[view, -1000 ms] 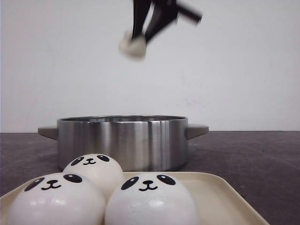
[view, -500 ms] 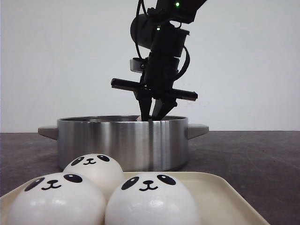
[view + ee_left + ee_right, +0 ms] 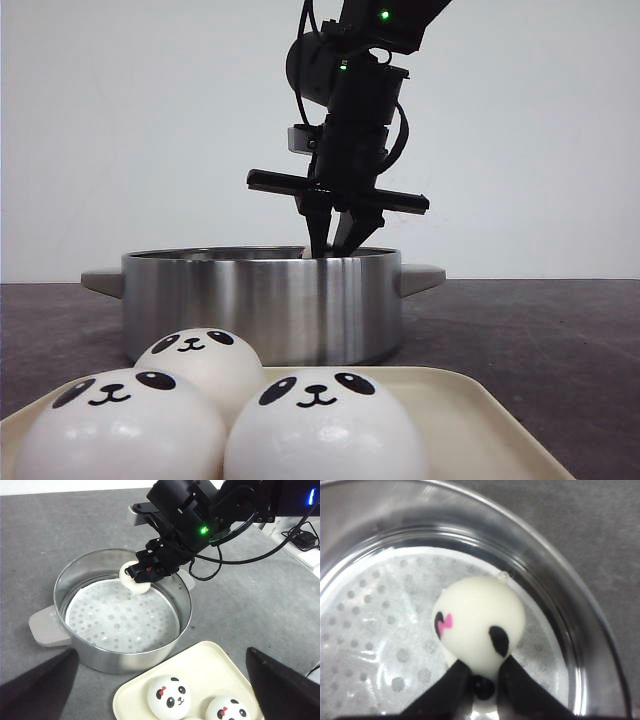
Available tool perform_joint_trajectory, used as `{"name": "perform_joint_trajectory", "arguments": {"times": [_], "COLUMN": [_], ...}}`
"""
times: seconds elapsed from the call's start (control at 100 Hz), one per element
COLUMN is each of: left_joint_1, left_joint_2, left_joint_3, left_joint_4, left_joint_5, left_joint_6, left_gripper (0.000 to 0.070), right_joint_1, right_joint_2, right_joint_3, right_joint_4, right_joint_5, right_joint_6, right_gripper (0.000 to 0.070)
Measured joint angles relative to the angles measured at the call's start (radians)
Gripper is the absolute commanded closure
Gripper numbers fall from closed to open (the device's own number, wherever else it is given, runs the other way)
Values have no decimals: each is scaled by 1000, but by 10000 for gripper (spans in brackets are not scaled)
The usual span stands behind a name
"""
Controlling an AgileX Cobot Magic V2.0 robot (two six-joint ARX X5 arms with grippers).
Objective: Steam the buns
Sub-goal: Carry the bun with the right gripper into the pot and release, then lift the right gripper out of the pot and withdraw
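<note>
My right gripper holds the white panda bun inside the pot's rim, low over the dotted liner. It should open, because the bun would rest there.
Three white panda-faced buns [image 3: 318,425] sit on a cream tray [image 3: 470,410] at the front; two of them [image 3: 169,696] show in the left wrist view. My right gripper [image 3: 335,243] reaches down inside the steel pot [image 3: 260,305], shut on another bun [image 3: 479,625]. That bun [image 3: 134,577] hangs just inside the pot's far rim, above the dotted white liner [image 3: 115,617]. In the front view the pot wall hides it. My left gripper [image 3: 161,651] hovers open and holds nothing, above the near side of the pot and the tray [image 3: 210,660].
The pot has a grey handle on each side [image 3: 100,281] [image 3: 420,277] and stands on a dark grey table [image 3: 530,330]. Black cables and a white object [image 3: 300,540] lie beyond the right arm. The tray lies close to the pot's near wall.
One second ago my right gripper was high above the pot with the bun. It has since come down into the pot, then shifted slightly right.
</note>
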Motion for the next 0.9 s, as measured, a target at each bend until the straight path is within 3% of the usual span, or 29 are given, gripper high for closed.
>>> {"name": "perform_joint_trajectory", "arguments": {"times": [0.14,0.29,0.41,0.85,0.9], "left_joint_1": [0,0,0,0,0], "left_joint_2": [0,0,0,8,18], "left_joint_3": [0,0,0,0,0], "left_joint_4": [0,-3,-9,-66,-66], "left_joint_5": [0,0,0,0,1], "left_joint_6": [0,0,0,-13,-29], "left_gripper": [0,0,0,0,0], "right_joint_1": [0,0,0,0,2], "right_joint_2": [0,0,0,-33,-73], "right_joint_3": [0,0,0,51,68], "right_joint_4": [-3,-13,-32,-75,-82], "right_joint_5": [0,0,0,-2,1], "right_joint_6": [21,42,51,60,42], "right_gripper": [514,462,345,343,378]}}
